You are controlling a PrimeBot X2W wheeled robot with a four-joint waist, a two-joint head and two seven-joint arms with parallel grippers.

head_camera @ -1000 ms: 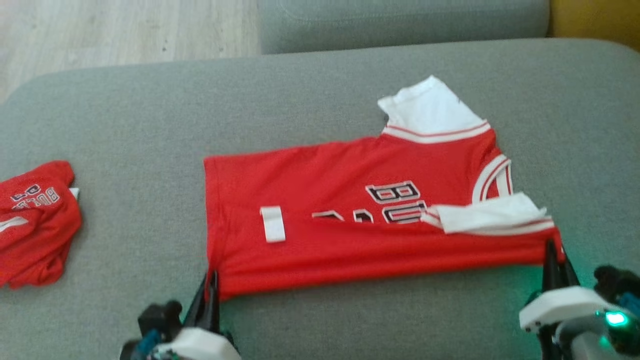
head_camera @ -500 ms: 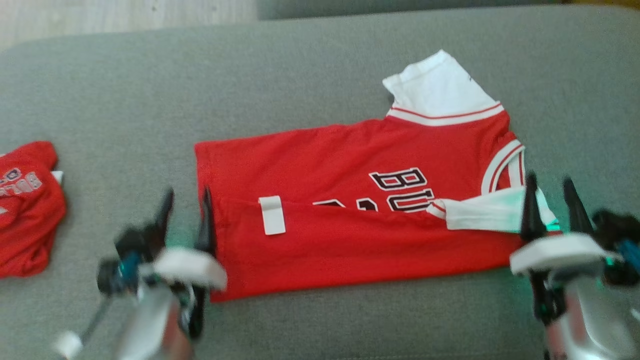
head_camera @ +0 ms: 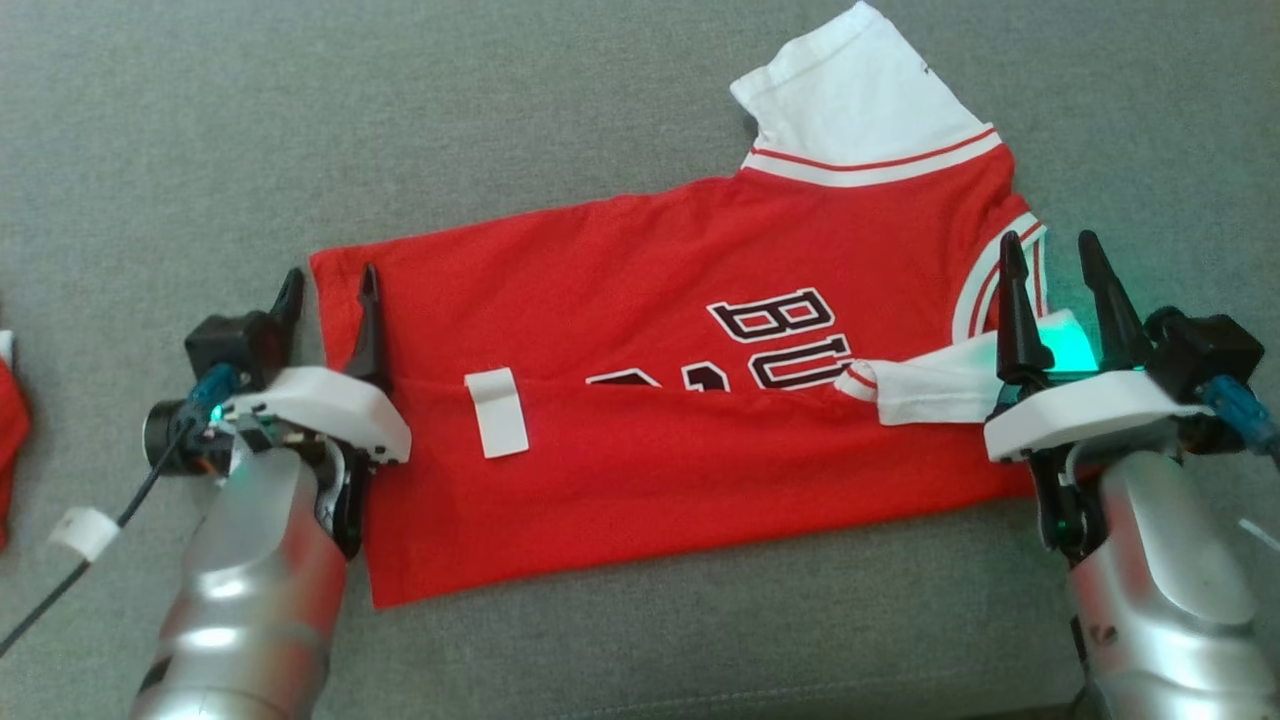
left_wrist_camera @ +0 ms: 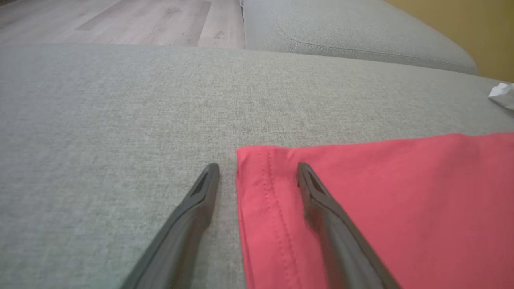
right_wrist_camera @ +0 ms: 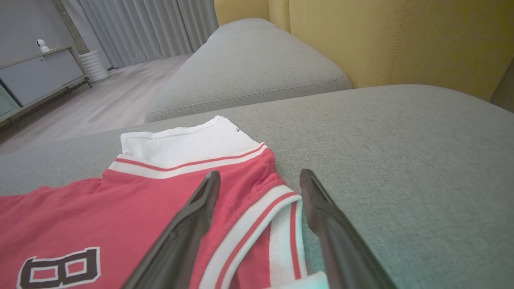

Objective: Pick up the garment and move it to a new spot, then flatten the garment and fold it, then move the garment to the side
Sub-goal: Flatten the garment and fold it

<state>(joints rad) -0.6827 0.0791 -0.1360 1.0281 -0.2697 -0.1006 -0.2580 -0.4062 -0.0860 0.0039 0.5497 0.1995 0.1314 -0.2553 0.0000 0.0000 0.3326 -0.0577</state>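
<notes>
My right gripper needs to grab the white sleeve by its hem edge (head_camera: 825, 34) next, so that it can fold the jersey's upper half (head_camera: 624, 264) over.
The garment (head_camera: 650, 280) is a red jersey with white sleeves and black lettering, spread on the grey sofa cushion (head_camera: 200, 120). Its near long edge lies folded up over its middle. My left gripper (head_camera: 328, 285) stands open over the hem end; in the left wrist view one finger is over the red cloth (left_wrist_camera: 401, 192) and the other over the cushion, gripper (left_wrist_camera: 257, 166) empty. My right gripper (head_camera: 1048, 240) is open above the collar and the folded white sleeve; the right wrist view has the gripper (right_wrist_camera: 260, 173) straddling the striped neckline of the jersey (right_wrist_camera: 80, 208).
A second red garment (head_camera: 8, 450) lies at the far left edge of the cushion. Another grey cushion (left_wrist_camera: 353, 36) sits beyond, with wood floor (left_wrist_camera: 120, 20) to its left. A yellow backrest (right_wrist_camera: 401, 40) rises to the right, and a low cabinet (right_wrist_camera: 36, 76) stands across the room.
Both grippers went from shut on the garment's near edge to open, letting it go folded over. Both arms moved forward over the garment. The head camera tilted down.
</notes>
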